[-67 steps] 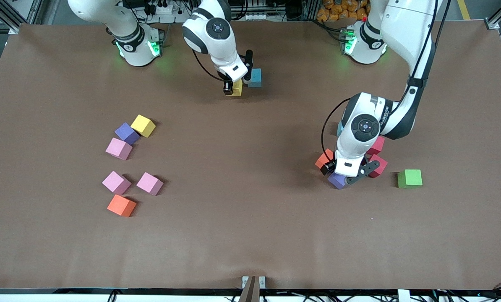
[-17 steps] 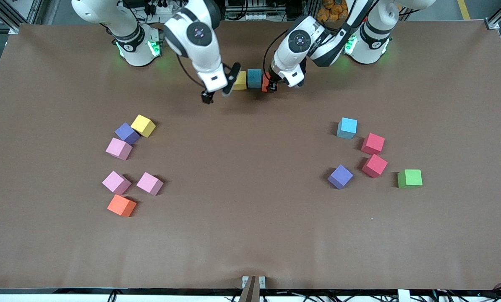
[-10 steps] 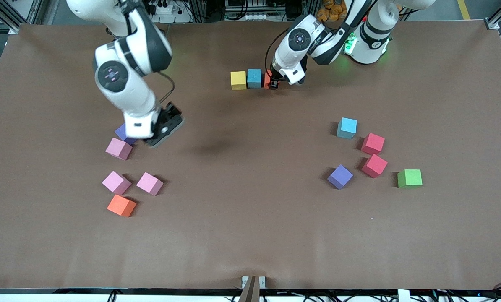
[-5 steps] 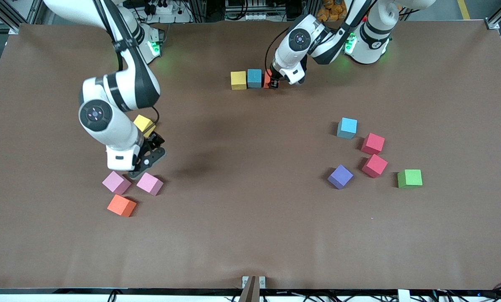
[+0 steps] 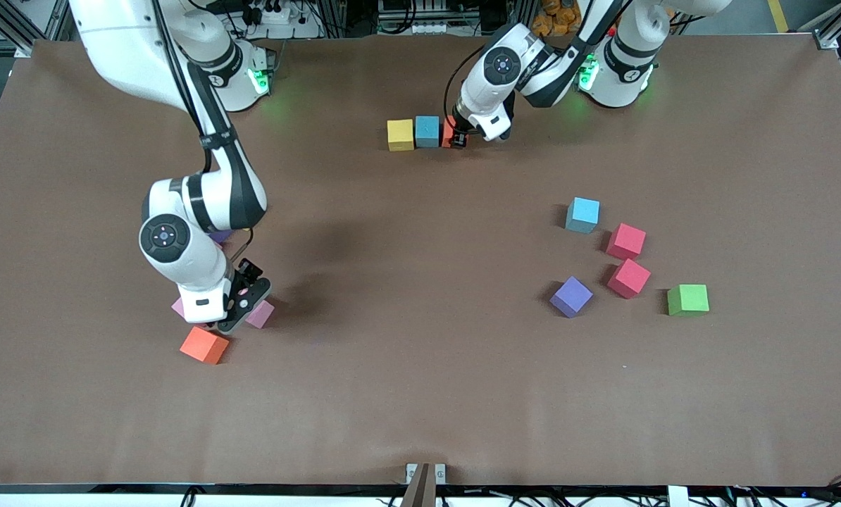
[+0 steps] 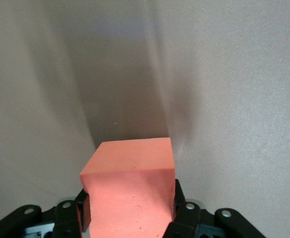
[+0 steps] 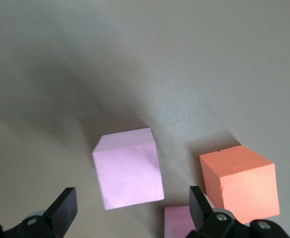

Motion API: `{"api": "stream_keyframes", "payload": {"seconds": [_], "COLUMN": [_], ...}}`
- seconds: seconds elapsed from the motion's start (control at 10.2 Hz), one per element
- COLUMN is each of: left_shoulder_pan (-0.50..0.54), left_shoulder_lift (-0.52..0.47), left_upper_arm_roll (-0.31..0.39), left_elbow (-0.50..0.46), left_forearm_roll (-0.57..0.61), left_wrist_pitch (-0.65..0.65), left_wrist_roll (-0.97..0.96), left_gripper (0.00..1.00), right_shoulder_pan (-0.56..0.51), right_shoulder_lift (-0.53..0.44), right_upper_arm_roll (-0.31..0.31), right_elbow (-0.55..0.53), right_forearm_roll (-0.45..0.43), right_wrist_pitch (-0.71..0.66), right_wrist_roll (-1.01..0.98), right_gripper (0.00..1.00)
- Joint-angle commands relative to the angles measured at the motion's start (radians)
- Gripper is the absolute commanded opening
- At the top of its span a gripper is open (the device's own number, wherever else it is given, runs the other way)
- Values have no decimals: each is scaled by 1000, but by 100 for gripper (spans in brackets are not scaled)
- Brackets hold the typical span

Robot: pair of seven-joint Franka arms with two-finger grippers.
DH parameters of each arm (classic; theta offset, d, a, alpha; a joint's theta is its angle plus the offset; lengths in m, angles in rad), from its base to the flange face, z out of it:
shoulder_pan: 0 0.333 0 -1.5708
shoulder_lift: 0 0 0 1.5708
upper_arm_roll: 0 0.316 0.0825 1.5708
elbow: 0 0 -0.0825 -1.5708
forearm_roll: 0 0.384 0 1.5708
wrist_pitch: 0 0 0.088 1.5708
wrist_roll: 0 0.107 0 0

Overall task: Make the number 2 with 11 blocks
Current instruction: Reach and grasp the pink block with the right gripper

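I should next grip the pink cube's opposite sides with my right gripper to continue the number 2 from the row with the yellow cube (image 5: 400,134).
A yellow cube (image 5: 400,134) and a light blue cube (image 5: 427,131) stand in a row near the arms' bases. My left gripper (image 5: 458,138) is shut on an orange cube (image 5: 449,134) right beside the light blue one; the cube takes up the lower middle of the left wrist view (image 6: 130,191). My right gripper (image 5: 241,299) is open, low over a pink cube (image 5: 260,315) (image 7: 129,168). A second pink cube (image 7: 182,222) and an orange cube (image 5: 203,345) (image 7: 239,181) lie beside it. The arm hides most of a purple cube (image 5: 220,236).
Toward the left arm's end lie a light blue cube (image 5: 582,215), two red cubes (image 5: 625,241) (image 5: 629,277), a purple cube (image 5: 570,296) and a green cube (image 5: 687,299). The brown table (image 5: 420,394) is bare in the middle and front.
My right gripper let go of the yellow cube in the row and swung down over the pink cubes. My left gripper carried the orange cube to the row and stays there.
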Motion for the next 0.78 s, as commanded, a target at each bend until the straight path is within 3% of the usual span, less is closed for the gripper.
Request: {"api": "stream_keyframes", "payload": {"seconds": [0.0,0.29,0.49,0.59,0.69], "left_shoulder_pan": [-3,-3,-3,-3,-3], "left_shoulder_lift": [-4,-2,6,10,12], "left_upper_arm_roll": [-8,-8,-8,-8,-8], "left_elbow": [0,2,5,5,5], "left_forearm_roll": [-43,-45,-45,-46,-59], "left_wrist_pitch": [16,22,25,25,26], "left_wrist_roll": [-1,-1,-1,-1,0], "left_gripper": [25,25,30,48,96], "right_shoulder_pan": [-23,-25,-34,-34,-34], "right_shoulder_lift": [28,63,84,88,89], "right_upper_arm_roll": [24,24,24,24,24], "right_elbow": [32,31,31,31,31], "right_forearm_roll": [63,162,169,169,169], "right_wrist_pitch": [5,35,66,68,69], "right_wrist_roll": [-35,-113,-150,-151,-154], "right_gripper": [100,100,100,100,100]}}
